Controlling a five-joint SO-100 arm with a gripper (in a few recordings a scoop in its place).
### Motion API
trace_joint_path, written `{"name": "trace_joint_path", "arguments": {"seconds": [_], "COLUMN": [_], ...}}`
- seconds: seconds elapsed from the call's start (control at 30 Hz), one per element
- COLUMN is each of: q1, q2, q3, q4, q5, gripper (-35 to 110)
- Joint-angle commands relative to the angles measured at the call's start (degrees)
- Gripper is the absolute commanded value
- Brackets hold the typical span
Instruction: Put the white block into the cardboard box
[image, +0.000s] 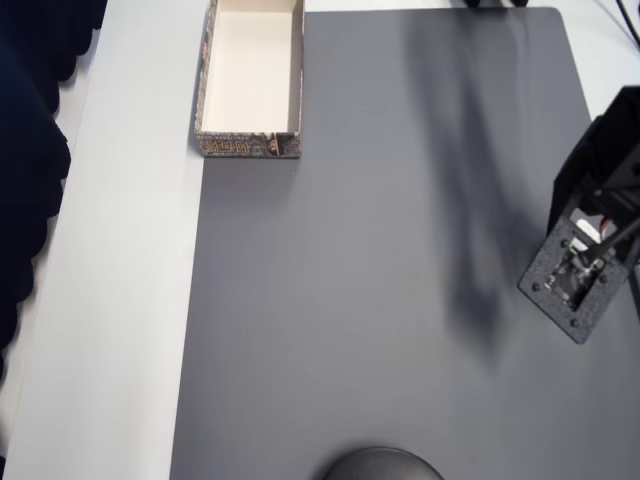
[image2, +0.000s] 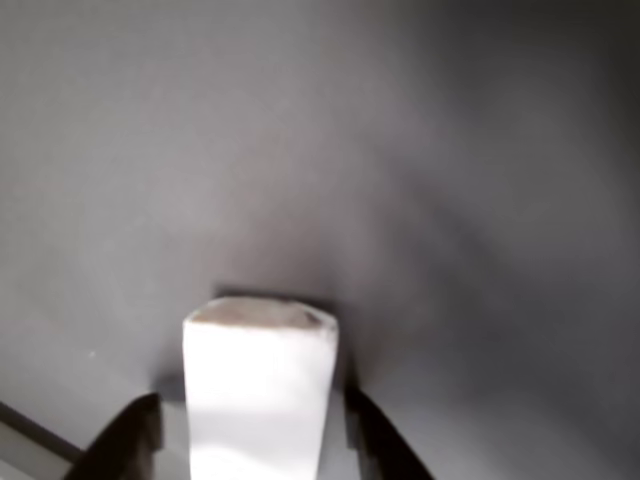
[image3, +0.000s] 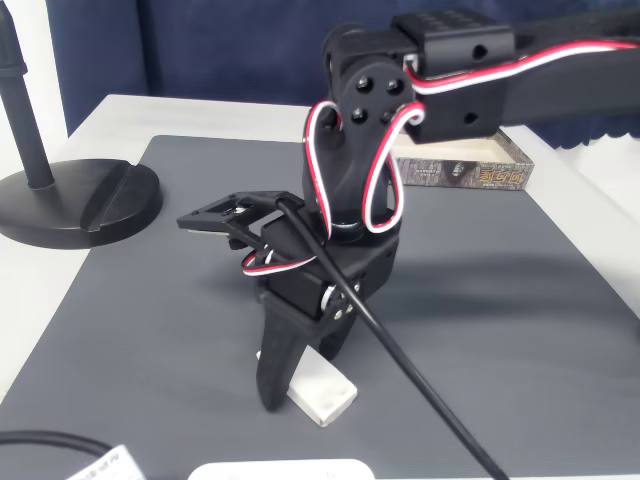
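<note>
The gripper grabs the block by its long sides next, to put the white block into the cardboard box (image: 250, 80).
The white block (image2: 260, 390) lies flat on the grey mat (image2: 320, 150), and in the wrist view it stands between my two dark fingers (image2: 125, 440). My gripper (image2: 255, 450) is open around it, with a narrow strip of mat showing on the left side. In the fixed view the gripper (image3: 285, 390) points straight down at the white block (image3: 325, 395) near the mat's front edge. The cardboard box (image: 250, 80) sits at the top left corner of the mat in the overhead view, cream inside and holding nothing. My arm (image: 590, 250) is at the far right there and covers the block.
A black round stand base (image3: 80, 200) sits left of the mat, also at the bottom edge overhead as the stand base (image: 380, 465). A white table strip (image: 130, 300) runs left of the mat beside dark blue cloth (image: 30, 150). The box (image3: 470, 172) is behind the arm.
</note>
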Motion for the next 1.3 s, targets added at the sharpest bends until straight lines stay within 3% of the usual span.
{"name": "trace_joint_path", "arguments": {"seconds": [0.0,0.77,1.0,1.13,1.27], "q1": [-0.6,-1.8,-1.9,-2.2,-2.4], "q2": [1.3,-0.5,-0.7,-0.7,-0.7], "q3": [-3.8,-4.8,-5.0,-5.3,-5.4], "q4": [-0.6,0.5,1.0,1.1,3.1], "q5": [0.7,-0.5,-0.1,0.2,-0.4], "gripper": [23,18,11,-2,-2]}}
